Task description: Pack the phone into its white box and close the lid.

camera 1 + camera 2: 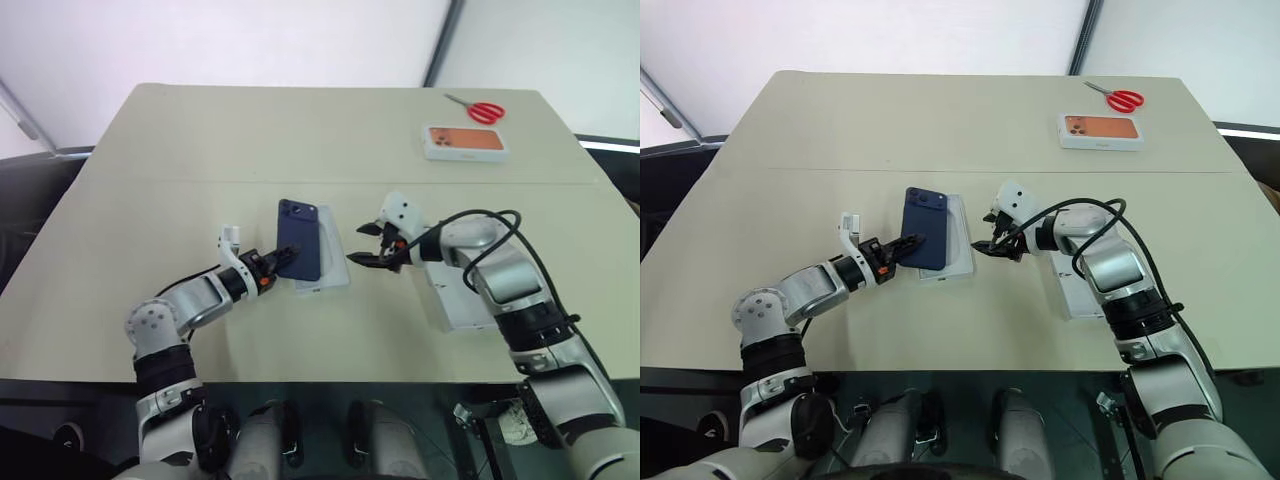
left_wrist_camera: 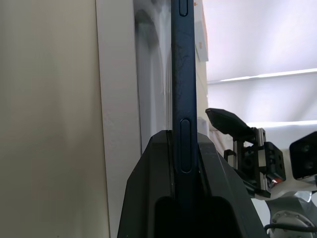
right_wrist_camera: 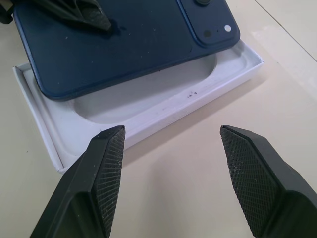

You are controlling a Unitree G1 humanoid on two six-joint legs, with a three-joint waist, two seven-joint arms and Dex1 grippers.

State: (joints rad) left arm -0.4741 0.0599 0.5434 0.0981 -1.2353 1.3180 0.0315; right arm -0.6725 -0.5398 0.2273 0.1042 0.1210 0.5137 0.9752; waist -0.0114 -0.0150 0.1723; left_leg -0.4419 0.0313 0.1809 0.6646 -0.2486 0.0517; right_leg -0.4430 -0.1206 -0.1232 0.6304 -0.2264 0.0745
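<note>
The white lid's broad side [image 1: 467,303] is too wide for the gripper's fingers, so the robot's right gripper will close the lid by pinching it by one thin side [image 1: 438,298].
The dark navy phone [image 1: 300,236] lies back-up and slightly askew over the white box [image 1: 334,262], with its left side past the box's wall. My left gripper [image 1: 284,259] is shut on the phone's left long edge; in the left wrist view the phone [image 2: 182,74] stands edge-on between the fingers [image 2: 148,198]. Just right of the box, my right gripper [image 1: 355,244] is open and holds nothing. In the right wrist view its fingertips [image 3: 111,148] point at the box's [image 3: 148,106] side wall, under the phone [image 3: 124,44]. The white lid [image 1: 458,305] lies partly under my right forearm.
The beige table [image 1: 200,150] holds a white box with an orange phone picture [image 1: 465,142] at the far right. Red-handled scissors [image 1: 480,109] lie just beyond it. The table's near edge runs close behind both elbows.
</note>
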